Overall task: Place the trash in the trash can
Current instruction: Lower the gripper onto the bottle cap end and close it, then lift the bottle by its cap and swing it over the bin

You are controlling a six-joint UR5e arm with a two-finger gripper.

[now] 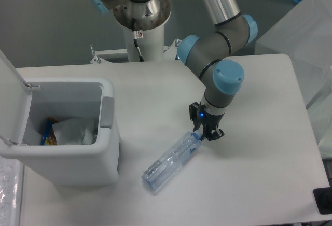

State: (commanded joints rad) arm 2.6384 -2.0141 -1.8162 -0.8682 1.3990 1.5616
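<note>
The robot needs to drop the bottle into the white trash can, so its gripper should next grab the plastic bottle (171,161) by its blue-capped neck (196,136).
The clear crushed plastic bottle (171,161) lies on its side on the white table, cap end pointing up-right. My gripper (207,132) points down right at the cap end, its dark fingers (198,128) spread apart and low over the table, with the left one touching or just beside the bottle neck. The white trash can (106,148) stands at the left with its lid (10,96) hinged open. The crumpled white tissue (72,131) lies inside it.
A blue and yellow snack packet (47,132) lies in the bin beside the tissue. The grey latch tab (107,112) sits on the bin's right rim. The arm's base column (142,39) stands at the table's back. A translucent box (306,34) is at the right.
</note>
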